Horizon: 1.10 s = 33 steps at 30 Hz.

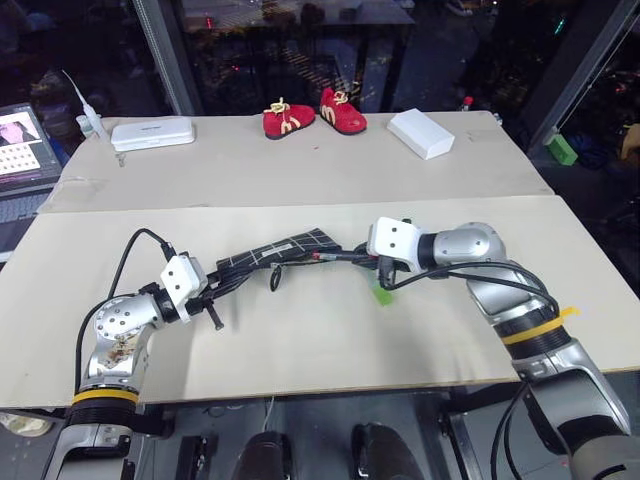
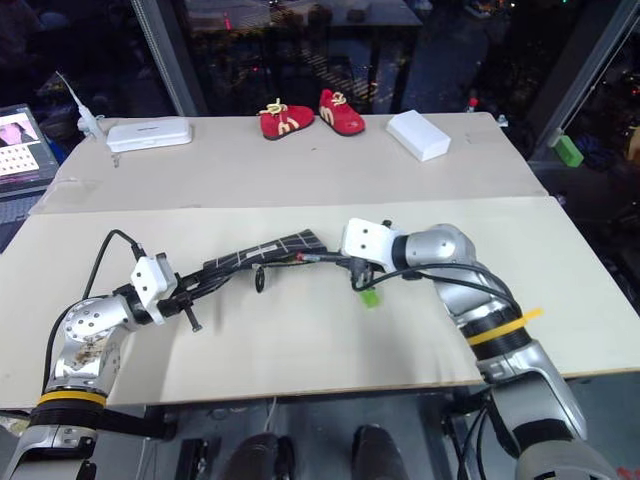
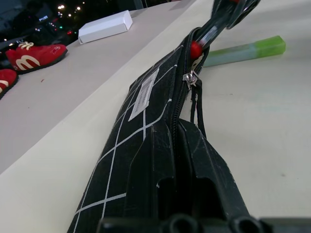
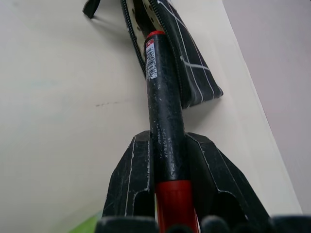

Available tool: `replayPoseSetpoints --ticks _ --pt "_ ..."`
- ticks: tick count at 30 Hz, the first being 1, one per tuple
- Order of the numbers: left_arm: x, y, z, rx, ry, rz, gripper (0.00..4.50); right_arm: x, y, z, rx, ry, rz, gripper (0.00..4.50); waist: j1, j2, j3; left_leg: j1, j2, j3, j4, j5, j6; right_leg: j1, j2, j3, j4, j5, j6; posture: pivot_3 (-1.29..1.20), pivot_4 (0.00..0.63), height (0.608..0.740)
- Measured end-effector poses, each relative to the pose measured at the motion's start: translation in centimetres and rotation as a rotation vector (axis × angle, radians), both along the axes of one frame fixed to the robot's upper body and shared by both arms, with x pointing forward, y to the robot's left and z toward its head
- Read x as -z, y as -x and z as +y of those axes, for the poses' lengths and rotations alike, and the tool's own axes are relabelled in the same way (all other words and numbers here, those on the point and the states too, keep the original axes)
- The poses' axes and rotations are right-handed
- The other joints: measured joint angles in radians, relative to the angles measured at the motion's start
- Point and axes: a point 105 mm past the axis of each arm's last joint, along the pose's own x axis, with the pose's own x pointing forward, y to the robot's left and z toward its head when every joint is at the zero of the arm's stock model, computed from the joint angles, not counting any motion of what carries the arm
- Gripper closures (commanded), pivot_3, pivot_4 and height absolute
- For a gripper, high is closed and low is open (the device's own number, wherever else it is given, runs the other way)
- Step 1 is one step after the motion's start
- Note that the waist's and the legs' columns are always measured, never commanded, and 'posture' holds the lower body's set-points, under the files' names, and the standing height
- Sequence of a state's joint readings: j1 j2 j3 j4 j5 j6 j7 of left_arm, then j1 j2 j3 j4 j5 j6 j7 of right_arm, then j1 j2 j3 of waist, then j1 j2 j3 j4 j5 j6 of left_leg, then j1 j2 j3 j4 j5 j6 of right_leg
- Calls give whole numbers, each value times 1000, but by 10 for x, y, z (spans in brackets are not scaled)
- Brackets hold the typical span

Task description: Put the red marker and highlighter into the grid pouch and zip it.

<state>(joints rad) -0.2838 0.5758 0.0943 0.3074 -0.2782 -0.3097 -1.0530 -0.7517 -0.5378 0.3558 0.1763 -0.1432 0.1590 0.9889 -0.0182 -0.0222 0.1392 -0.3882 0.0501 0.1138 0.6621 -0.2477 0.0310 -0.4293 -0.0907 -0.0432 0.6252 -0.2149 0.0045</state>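
Observation:
The marker's body [image 4: 165,111] reaches back outside the pouch's unzipped opening [image 4: 141,22]. My right gripper should move the marker farther in before it lets go.
The grid pouch [image 1: 285,248] is held above the table, black with white lines, its mouth unzipped at the right end. My left gripper [image 1: 218,280] is shut on the pouch's left edge [image 3: 146,126]. My right gripper [image 4: 167,138] is shut on the red marker [image 4: 163,97], held almost level. The marker's red tip [image 3: 196,47] sits in the pouch's open mouth, just above the zipper pull [image 3: 190,78]. The light-green highlighter [image 1: 383,293] lies on the table just below my right gripper [image 1: 362,255].
At the back of the table are a pair of red shoes [image 1: 313,115], a white box [image 1: 420,132] and a white case [image 1: 152,132]. A laptop [image 1: 20,150] stands at the far left. The table's front edge [image 1: 300,390] is close to me.

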Motion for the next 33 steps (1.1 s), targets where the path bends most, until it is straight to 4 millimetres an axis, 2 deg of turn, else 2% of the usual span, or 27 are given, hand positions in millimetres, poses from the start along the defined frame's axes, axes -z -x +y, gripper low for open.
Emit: replayPoseSetpoints --ticks 5,10,16,18,20,22,23,27,30,33 --pt "1 0 1 -1 -1 -5 4500 4 -10 29 -23 28 -39 3898 0 0 0 -2 0 1 0 0 0 -2 0 0 1 0 0 0 150 740" --pt "0 0 1 -1 -3 -6 4500 1 -8 71 -110 44 -127 3898 0 0 0 -4 0 2 0 1 -1 -6 0 1 2 0 0 0 150 740" --pt "0 1 4 -8 -12 -5 4500 8 -3 89 -178 53 -172 3898 3 0 0 -7 0 2 0 1 -2 -8 0 0 2 0 0 0 150 740" --pt "0 1 4 -7 -12 -5 4500 7 3 101 -224 35 -194 3898 2 0 0 -7 0 1 0 1 -2 -8 0 0 2 0 0 0 150 740" --pt "0 1 4 -7 -12 -5 4500 7 4 103 -240 34 -204 3898 1 0 0 -7 0 1 0 1 -2 -8 0 0 3 0 0 0 150 740" --pt "0 1 4 -6 -13 -5 4500 8 5 104 -247 33 -199 2896 0 0 0 -7 0 2 0 2 -2 -8 0 0 3 0 0 0 150 740" --pt "0 1 4 -6 -13 -5 4500 8 6 103 -250 24 -184 2697 1 0 0 -7 0 1 0 2 -2 -8 0 0 3 0 0 0 150 740" --pt "0 1 4 -6 -13 -5 4500 9 6 99 -227 -22 -139 1288 1 0 0 -7 0 1 0 2 -2 -8 0 0 3 0 0 0 150 740" --pt "-1 1 3 -5 -12 -8 4500 1 1 88 -193 -59 -124 1288 1 0 0 -7 0 1 0 2 -2 -8 0 0 3 0 0 0 150 740" --pt "-1 1 4 -7 -11 -9 4500 -5 -2 68 -160 -90 -101 1288 4 0 0 -7 0 1 0 1 -2 -8 0 0 2 0 0 0 150 740"
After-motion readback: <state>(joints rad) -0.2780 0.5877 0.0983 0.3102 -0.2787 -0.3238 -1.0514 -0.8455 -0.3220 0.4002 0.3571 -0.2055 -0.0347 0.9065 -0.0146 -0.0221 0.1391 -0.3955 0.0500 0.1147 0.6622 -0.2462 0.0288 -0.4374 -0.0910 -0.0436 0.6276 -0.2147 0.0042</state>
